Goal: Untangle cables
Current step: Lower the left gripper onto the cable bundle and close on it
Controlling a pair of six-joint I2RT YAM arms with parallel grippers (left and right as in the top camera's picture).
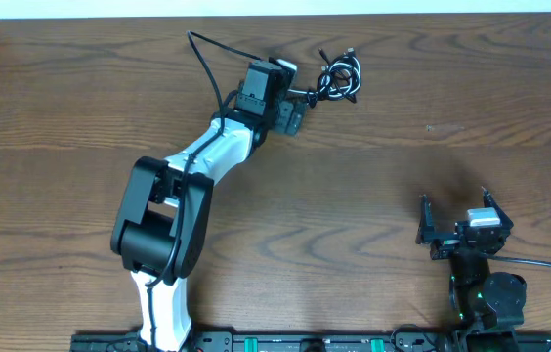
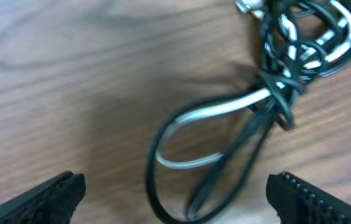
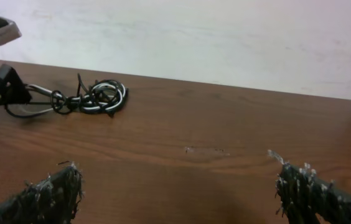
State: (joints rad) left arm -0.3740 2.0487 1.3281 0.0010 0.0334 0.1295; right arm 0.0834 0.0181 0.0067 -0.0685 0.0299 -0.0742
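The left gripper needs to grab the cables next by the loose loop trailing from the knot, so that the knot stays free for untangling.
The cables (image 1: 339, 78) lie as a small black and white knot near the table's far edge. A loose loop of black and white cord (image 2: 206, 137) trails from the knot (image 2: 287, 56) toward my left gripper (image 2: 175, 202). That gripper is open, and the black end of the loop lies on the wood between its fingertips without touching either one. From overhead, my left gripper (image 1: 300, 95) sits just left of the bundle. My right gripper (image 1: 456, 210) is open and holds nothing, low at the near right, far from the cables (image 3: 94, 98). Between its fingers (image 3: 178, 193) there is only bare wood.
The wooden table (image 1: 402, 147) ends at its far edge just behind the bundle, with a pale surface (image 3: 225, 37) beyond. My left arm (image 1: 173, 196) stretches diagonally across the left half. A thick black arm wire (image 1: 207, 64) arcs behind the left wrist.
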